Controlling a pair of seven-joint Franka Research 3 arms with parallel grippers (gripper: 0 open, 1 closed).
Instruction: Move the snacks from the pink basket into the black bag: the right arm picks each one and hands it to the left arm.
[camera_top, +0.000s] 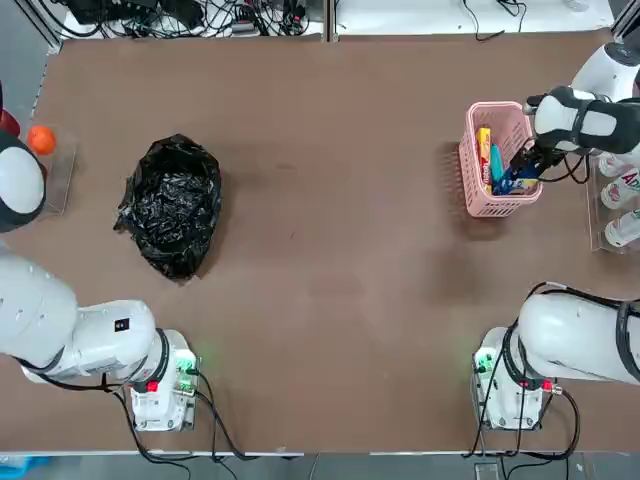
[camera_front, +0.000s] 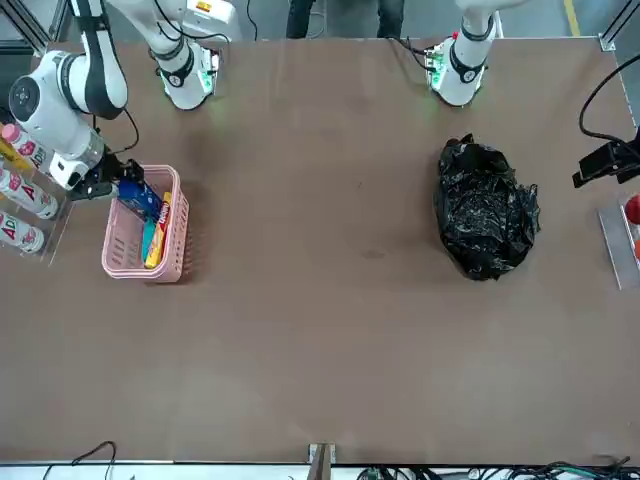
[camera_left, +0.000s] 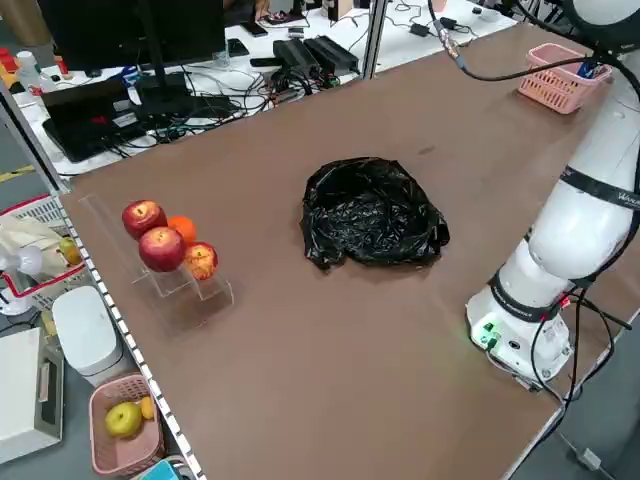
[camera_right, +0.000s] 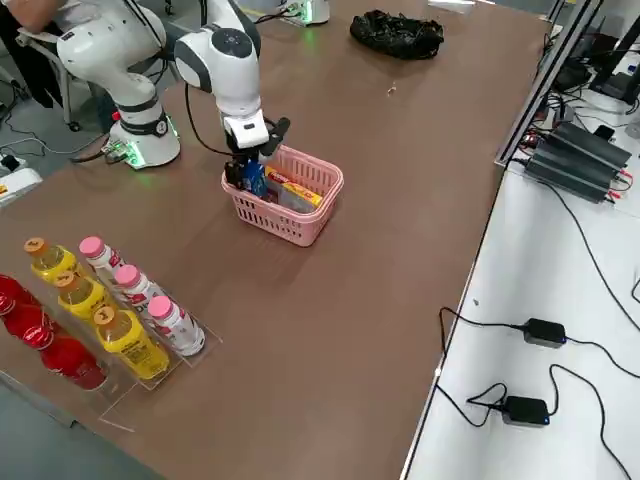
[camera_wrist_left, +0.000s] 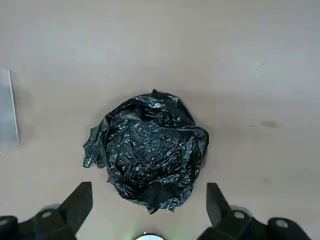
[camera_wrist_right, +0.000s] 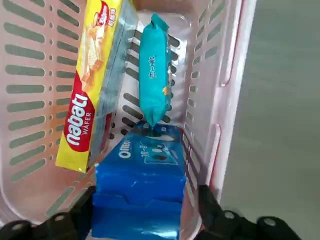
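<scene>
The blue-and-white box has its far end down among the packets, so my right gripper will next grab its raised flap end (camera_wrist_right: 138, 215).
The pink basket (camera_top: 467, 165) stands at the table's far right and holds three snacks. A yellow packet (camera_wrist_right: 90, 100) and a slim teal packet (camera_wrist_right: 154, 75) lean against its walls. The blue-and-white box (camera_wrist_right: 140, 195) stands on end at the near wall. My right gripper (camera_wrist_right: 145, 200) reaches down into the basket, open, with one finger on each side of this box. The black bag (camera_top: 172, 205) lies crumpled at the left middle of the table. My left gripper (camera_wrist_left: 147, 210) hovers open high above the bag, holding nothing.
A clear stand with red and orange fruits (camera_left: 160, 245) sits at the table's left edge. A clear rack of bottles (camera_right: 110, 310) stands at the right edge, just beyond the basket. Both arm bases are at the near edge.
</scene>
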